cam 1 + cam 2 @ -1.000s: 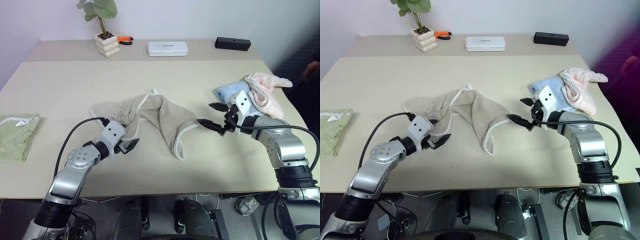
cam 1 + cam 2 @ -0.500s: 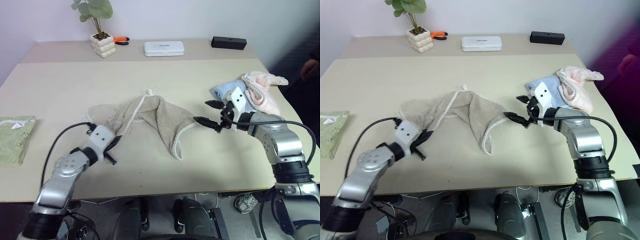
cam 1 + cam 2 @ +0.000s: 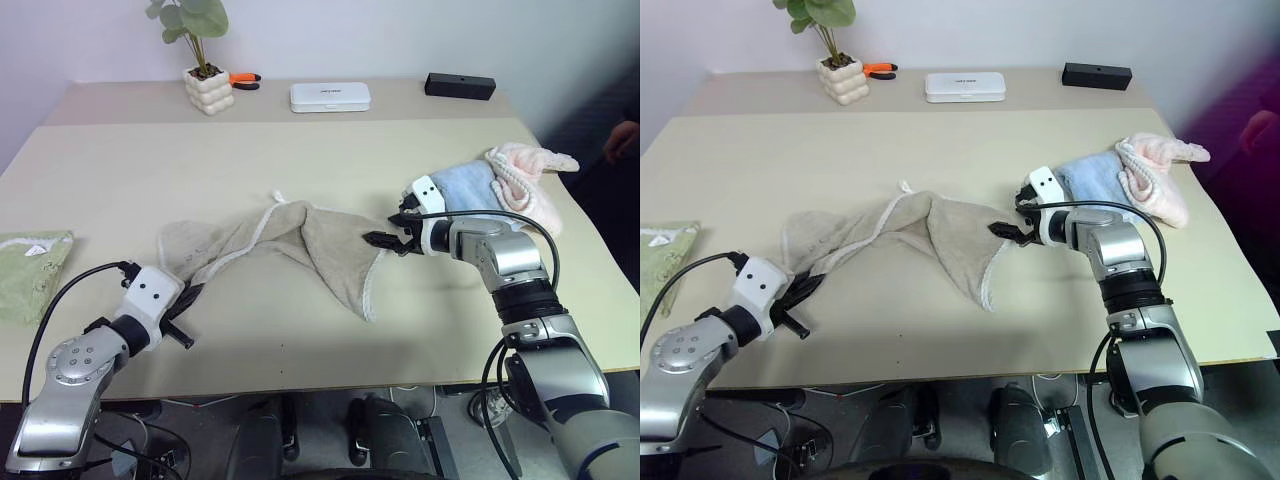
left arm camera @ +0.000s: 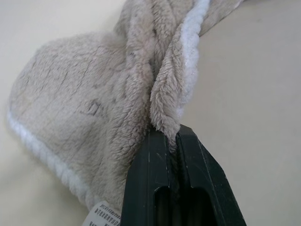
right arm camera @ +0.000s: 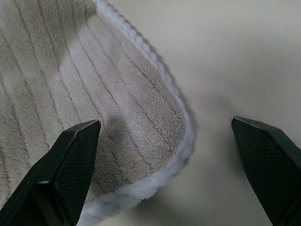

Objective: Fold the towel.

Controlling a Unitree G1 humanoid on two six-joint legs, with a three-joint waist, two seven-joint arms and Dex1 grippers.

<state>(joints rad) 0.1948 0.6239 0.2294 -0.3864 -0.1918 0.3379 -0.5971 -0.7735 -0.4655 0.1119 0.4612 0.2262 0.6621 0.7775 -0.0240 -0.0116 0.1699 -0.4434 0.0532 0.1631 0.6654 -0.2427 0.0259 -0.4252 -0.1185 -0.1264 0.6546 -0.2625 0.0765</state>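
Observation:
The robot's right gripper needs to close, as its fingers nearly meet their shadows on either side of the whitish edging. Closing now would hold the towel's corner.
The beige towel lies crumpled and stretched across the middle of the table, its whitish edging twisted along the folds. My left gripper is near the table's front left, shut on the towel's left edge. In the left wrist view the two fingers pinch a thick fold of the towel. My right gripper stands open at the towel's right corner. In the right wrist view its fingertips straddle the rounded corner of the towel, which lies flat on the table.
A pale green folded cloth lies at the left edge. A light blue cloth and a pink cloth sit behind my right arm. A potted plant, orange pliers, a white box and a black box line the back.
My left gripper shut on the towel's left edge and pulled it left and toward the table's front, stretching the towel. My right gripper, still open, moved left onto the towel's right corner.

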